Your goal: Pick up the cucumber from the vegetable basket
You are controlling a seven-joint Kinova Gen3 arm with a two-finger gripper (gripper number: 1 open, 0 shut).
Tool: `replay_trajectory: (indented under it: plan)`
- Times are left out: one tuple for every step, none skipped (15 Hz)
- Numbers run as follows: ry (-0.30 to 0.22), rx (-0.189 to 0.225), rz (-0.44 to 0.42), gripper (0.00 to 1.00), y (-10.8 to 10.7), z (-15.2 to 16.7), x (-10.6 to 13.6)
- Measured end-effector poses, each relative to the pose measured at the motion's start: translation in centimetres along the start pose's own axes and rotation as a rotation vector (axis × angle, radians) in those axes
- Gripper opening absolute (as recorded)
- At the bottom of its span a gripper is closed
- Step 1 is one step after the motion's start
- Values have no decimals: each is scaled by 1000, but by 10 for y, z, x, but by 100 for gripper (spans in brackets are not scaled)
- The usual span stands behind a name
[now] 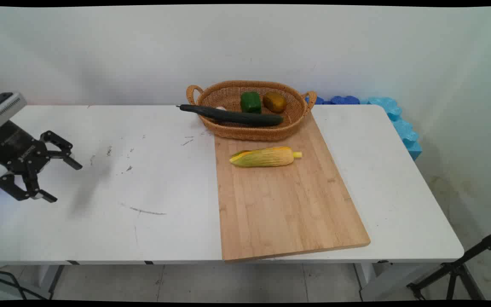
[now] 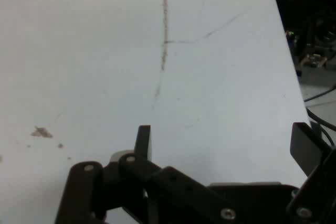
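Note:
Next, my gripper grabs the cucumber by its thick middle to lift the long dark green cucumber out of the wicker basket.
My black gripper hangs open over the left end of the white table, with nothing between its fingers. In the hand view the gripper shows one fingertip at centre left and the other at the right edge, above bare scuffed tabletop. Far to the right, a corn cob lies on a wooden cutting board. Behind it a wicker basket holds a dark cucumber, a green pepper and a brown fruit.
Blue foam pieces lie at the table's far right corner. A black tripod leg stands on the floor at lower right. The hand view shows the table's edge with cables beyond it.

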Motion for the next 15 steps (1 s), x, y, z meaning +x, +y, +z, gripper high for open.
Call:
replay_trajectory:
  plan:
    - [0, 7, -8, 100, -3, 0, 3]
    - [-1, 17, -19, 100, -7, 1, 7]
    - [-4, 29, -33, 100, -11, 1, 13]
    - [-7, 42, -49, 100, -16, 2, 18]
    - [-10, 50, -60, 100, -19, 2, 22]
    - [-14, 66, -79, 100, -25, 3, 29]
    - [-16, 76, -91, 100, -29, 4, 34]
    - [-19, 93, -110, 100, -36, 5, 42]
    - [-22, 104, -123, 100, -40, 6, 47]
    - [-26, 123, -144, 100, -47, 8, 56]
    - [-29, 146, -169, 100, -56, 10, 66]
    - [-33, 169, -193, 100, -65, 13, 76]
    - [-33, 190, -214, 100, -73, 16, 85]
    - [-34, 213, -238, 100, -83, 20, 96]
    - [-33, 236, -261, 100, -93, 24, 107]
